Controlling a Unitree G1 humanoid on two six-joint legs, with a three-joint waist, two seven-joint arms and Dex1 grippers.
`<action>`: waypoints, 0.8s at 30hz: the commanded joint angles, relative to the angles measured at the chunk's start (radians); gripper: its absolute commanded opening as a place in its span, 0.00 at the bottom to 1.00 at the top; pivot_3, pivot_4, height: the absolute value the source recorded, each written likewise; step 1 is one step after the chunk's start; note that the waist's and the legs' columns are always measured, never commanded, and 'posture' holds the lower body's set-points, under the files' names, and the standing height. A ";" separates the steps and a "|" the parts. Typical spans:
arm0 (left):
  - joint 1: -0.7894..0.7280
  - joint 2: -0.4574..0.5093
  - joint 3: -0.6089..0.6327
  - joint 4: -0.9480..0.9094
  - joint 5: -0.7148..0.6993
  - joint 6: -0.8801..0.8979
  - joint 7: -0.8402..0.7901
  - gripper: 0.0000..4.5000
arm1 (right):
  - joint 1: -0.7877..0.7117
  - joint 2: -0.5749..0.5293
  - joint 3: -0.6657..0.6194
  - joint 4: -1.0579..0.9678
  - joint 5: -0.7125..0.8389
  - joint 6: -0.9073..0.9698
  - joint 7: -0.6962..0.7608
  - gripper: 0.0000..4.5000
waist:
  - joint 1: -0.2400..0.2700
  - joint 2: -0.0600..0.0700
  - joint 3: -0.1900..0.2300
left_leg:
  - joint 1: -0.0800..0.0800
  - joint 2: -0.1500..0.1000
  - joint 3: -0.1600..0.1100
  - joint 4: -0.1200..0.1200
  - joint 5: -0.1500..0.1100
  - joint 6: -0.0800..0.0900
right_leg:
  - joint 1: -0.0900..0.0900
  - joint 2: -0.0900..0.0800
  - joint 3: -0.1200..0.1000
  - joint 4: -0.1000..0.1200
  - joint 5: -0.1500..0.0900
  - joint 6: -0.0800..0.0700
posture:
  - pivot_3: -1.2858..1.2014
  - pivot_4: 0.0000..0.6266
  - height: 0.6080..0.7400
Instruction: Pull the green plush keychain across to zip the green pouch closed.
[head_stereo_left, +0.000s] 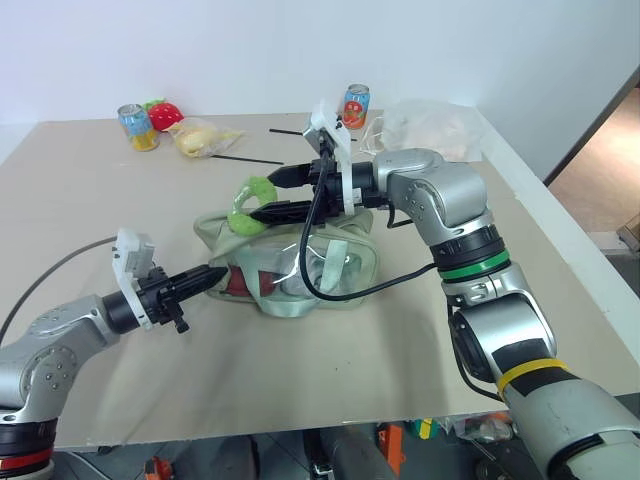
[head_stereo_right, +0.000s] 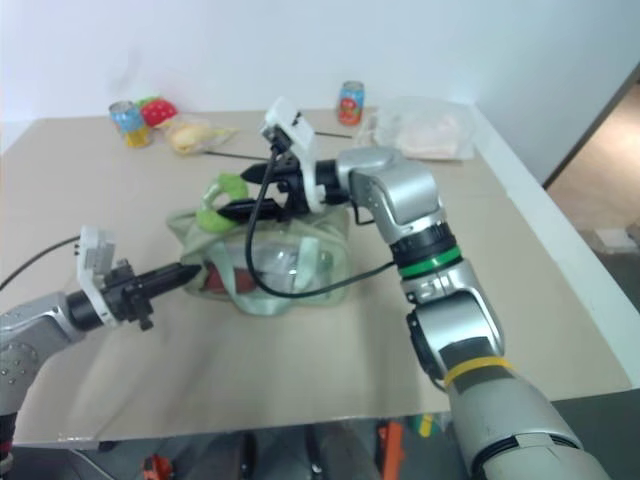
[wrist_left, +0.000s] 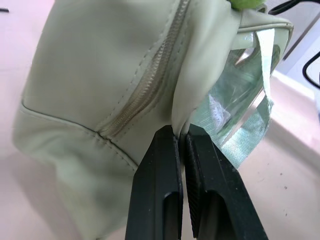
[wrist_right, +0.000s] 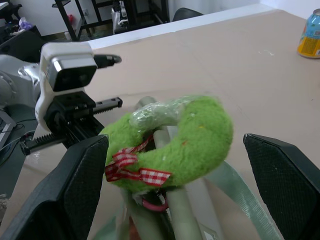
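My right gripper is about to zip the green pouch (head_stereo_left: 335, 280) closed, so it should grab the green plush keychain by its fuzzy ring (head_stereo_left: 240, 211) next.
The green pouch (head_stereo_left: 335, 280) lies mid-table, pale sage fabric with clear sides and red and white contents showing through. My left gripper (head_stereo_left: 216, 274) is shut on a fold of fabric at the pouch's left end, right beside the zipper (wrist_left: 150, 85). The green plush keychain (wrist_right: 200, 135), a fuzzy lime ring with a red checked bow, stands up from the pouch's top left (head_stereo_left: 250, 205). My right gripper (head_stereo_left: 276, 194) reaches in from the right, open. Its two fingers stand one on each side of the keychain without closing on it.
Along the far edge stand a can (head_stereo_left: 138, 127), a red and green strawberry plush (head_stereo_left: 163, 114), a yellow item in clear wrap (head_stereo_left: 203, 137), a second can (head_stereo_left: 355, 106) and a white translucent bag (head_stereo_left: 430, 128). A black cable (head_stereo_left: 340, 290) hangs over the pouch. The table's right edge (head_stereo_left: 560, 240) is close.
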 joint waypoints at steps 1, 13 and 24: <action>0.008 0.039 0.009 -0.018 0.024 0.016 -0.009 0.00 | -0.006 0.005 -0.016 -0.026 -0.004 -0.018 -0.003 0.99 | 0.000 0.000 0.000 | 0.000 0.000 0.000 0.000 0.000 0.000 | -0.001 0.000 0.000 0.000 0.000 0.000 | 0.52 0.24 1.00; -0.007 0.049 -0.008 -0.016 0.032 0.022 -0.008 0.00 | 0.000 0.012 -0.028 -0.031 -0.001 -0.044 -0.012 0.38 | 0.000 0.000 0.000 | -0.004 0.000 0.001 0.000 0.000 0.000 | -0.010 0.000 0.000 0.001 0.000 0.000 | 0.52 0.24 1.00; -0.010 0.035 -0.021 0.001 0.035 0.029 -0.009 0.00 | 0.012 -0.022 -0.027 -0.048 -0.001 -0.056 0.017 0.01 | 0.001 0.000 0.000 | -0.004 0.000 0.001 0.000 0.000 0.000 | -0.010 0.000 0.000 0.001 0.000 0.000 | 0.52 0.24 1.00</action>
